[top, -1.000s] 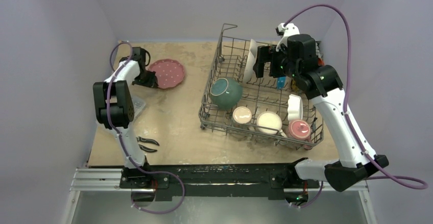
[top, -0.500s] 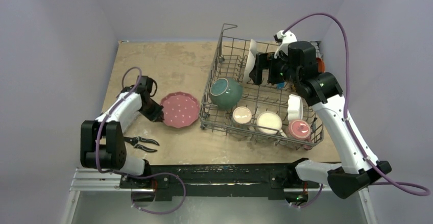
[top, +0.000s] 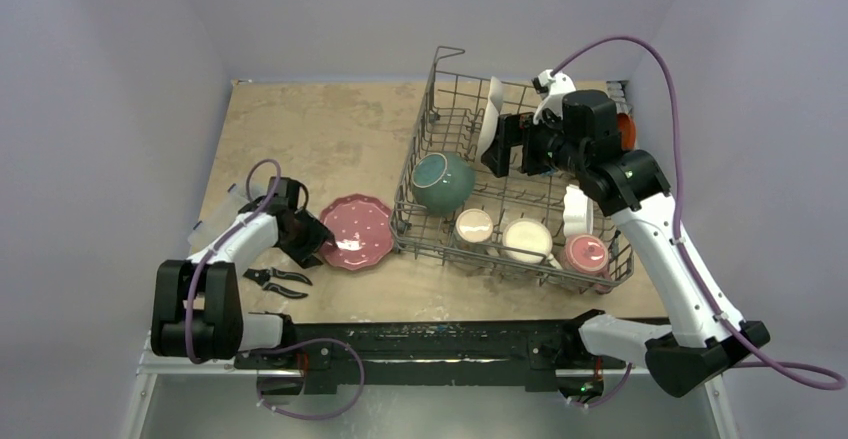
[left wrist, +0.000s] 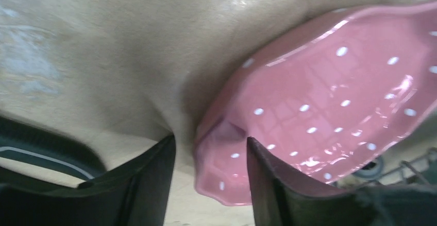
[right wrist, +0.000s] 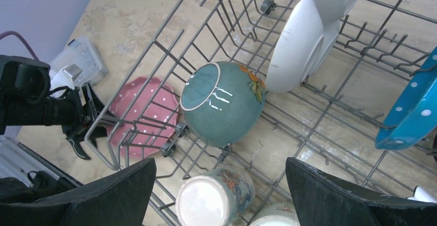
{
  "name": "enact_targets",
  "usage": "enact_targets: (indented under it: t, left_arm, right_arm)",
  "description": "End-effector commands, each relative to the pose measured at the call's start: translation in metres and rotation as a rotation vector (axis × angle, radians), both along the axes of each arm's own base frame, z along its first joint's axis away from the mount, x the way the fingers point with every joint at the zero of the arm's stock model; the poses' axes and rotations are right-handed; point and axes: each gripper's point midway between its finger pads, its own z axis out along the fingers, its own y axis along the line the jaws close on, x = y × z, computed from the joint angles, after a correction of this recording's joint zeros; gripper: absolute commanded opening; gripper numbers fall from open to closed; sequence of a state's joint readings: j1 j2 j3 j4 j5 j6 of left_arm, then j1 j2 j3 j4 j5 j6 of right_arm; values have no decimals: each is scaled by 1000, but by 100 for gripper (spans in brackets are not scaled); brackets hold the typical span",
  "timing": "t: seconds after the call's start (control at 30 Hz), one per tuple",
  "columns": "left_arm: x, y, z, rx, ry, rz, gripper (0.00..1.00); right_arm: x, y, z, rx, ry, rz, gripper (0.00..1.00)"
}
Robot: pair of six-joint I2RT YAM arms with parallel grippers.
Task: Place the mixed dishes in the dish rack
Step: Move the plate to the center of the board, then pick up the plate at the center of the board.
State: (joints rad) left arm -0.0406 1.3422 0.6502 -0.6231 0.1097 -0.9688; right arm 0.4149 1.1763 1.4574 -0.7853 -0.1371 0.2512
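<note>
The left gripper's fingers reach past the plate's rim, one on each side of it, so it is time to close on the plate's rim now.
The pink dotted plate lies on the table just left of the dish rack. My left gripper is at its left rim, open, and in the left wrist view the plate's rim sits loosely between the fingers. A gap shows on one side. My right gripper hangs open over the rack, holding nothing. Inside the rack are a teal bowl, a white divided plate, a blue plate, a cream mug and a pink mug.
Black-handled pliers lie near the front left edge, just below my left arm. A clear plastic box sits at the table's left edge. The rack's tall wire wall stands between the pink plate and the teal bowl.
My left arm pulled the pink plate from the far left back of the table down to the rack's left side. Its jaws then parted. The right gripper shifted slightly left.
</note>
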Motion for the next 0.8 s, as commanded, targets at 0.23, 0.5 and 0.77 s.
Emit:
enact_targets:
  t: [0.23,0.5,0.77]
  left_arm:
    - [4,2,0,63,4,118,44]
    - [11,12,3,105,-44,185,0]
    - [19,22,59,103,-231,185,0]
  right_arm:
    - [-6,3,21,43,-57,7,98]
    - [-4,-1,31,40,-76,-13,98]
    - [-6,-6,25,59,-65,-65,98]
